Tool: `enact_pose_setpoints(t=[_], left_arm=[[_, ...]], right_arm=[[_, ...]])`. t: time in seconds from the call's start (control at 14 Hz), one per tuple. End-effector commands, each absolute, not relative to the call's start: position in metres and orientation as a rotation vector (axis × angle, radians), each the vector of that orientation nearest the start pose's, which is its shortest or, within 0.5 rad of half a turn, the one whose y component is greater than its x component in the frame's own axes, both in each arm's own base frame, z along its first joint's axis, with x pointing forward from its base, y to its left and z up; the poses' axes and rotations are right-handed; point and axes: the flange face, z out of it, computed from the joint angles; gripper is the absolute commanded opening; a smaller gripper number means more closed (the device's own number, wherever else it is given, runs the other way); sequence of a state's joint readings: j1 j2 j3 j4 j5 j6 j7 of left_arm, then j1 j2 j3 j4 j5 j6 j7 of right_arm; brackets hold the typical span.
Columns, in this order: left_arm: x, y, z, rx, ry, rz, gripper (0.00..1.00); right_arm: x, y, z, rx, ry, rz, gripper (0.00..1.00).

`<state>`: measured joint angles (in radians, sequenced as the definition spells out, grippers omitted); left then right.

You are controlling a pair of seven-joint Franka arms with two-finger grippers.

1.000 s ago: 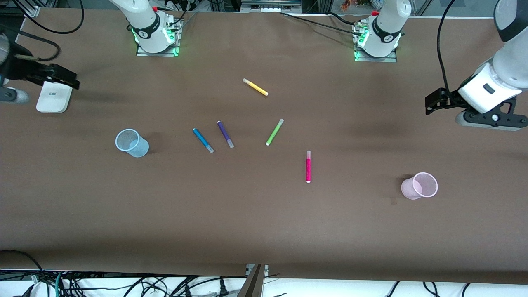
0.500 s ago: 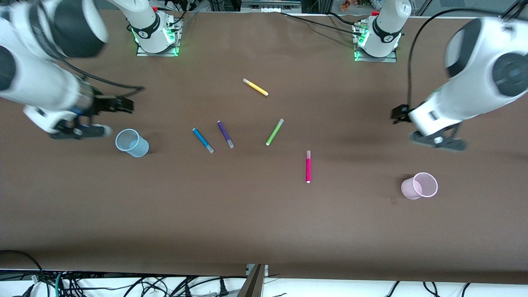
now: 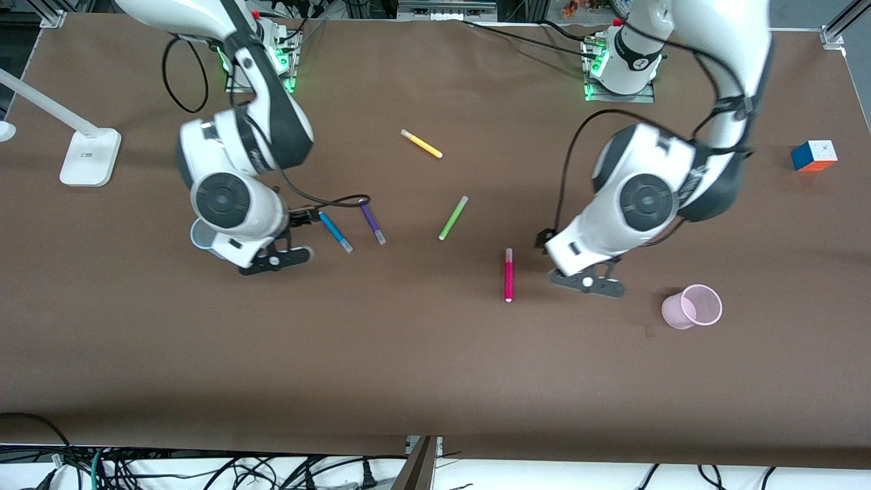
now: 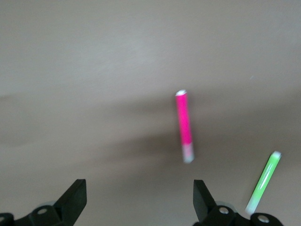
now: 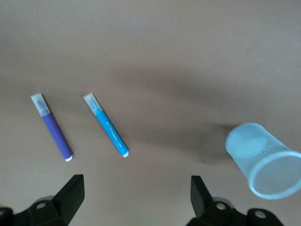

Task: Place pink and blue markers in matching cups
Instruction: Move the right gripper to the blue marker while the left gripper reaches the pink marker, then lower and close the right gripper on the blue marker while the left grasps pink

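The pink marker needs to go in the pink cup, so my left gripper should next grab the marker by its pale end with the cap.
The pink marker lies near the table's middle; it also shows in the left wrist view. My left gripper hovers open and empty over the table between the pink marker and the pink cup; its fingers stand wide apart. The blue marker lies beside the purple one. My right gripper hovers open and empty between the blue marker and the blue cup. In the front view the right arm hides most of the blue cup.
A purple marker, a green marker and a yellow marker lie near the middle. A white lamp base stands at the right arm's end. A colour cube sits at the left arm's end.
Both arms have swung in from the table's ends toward the middle. The right gripper came past the blue cup toward the blue marker; the left gripper came in beside the pink marker.
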<state>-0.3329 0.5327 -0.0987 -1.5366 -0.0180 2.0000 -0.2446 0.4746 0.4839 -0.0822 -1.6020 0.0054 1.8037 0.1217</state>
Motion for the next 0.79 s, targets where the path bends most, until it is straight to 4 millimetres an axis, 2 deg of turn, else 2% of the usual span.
enact_pose_setpoints(t=[0.0,0.14,0.36,0.5,0.71], left_arm=[[0.63,-0.32,0.3,-3.192,0.195,0.076,1.0],[0.622,-0.334,0.26,-3.187,0.224,0.089,1.0],[0.609,-0.328,0.228,-3.169,0.212,0.151,1.0],[0.593,-0.332,0.205,-3.157,0.11,0.183,1.0],[0.578,-0.335,0.18,-3.173,0.096,0.128,1.0]], right_arm=[[0.593,0.272,0.296,-3.184,-0.474,0.401,1.0],[0.584,0.288,0.259,-3.176,-0.521,0.377,1.0],[0.568,0.295,0.215,-3.152,-0.56,0.29,1.0],[0.56,0.3,0.196,-3.141,-0.569,0.257,1.0],[0.555,0.307,0.183,-3.139,-0.589,0.246,1.0]])
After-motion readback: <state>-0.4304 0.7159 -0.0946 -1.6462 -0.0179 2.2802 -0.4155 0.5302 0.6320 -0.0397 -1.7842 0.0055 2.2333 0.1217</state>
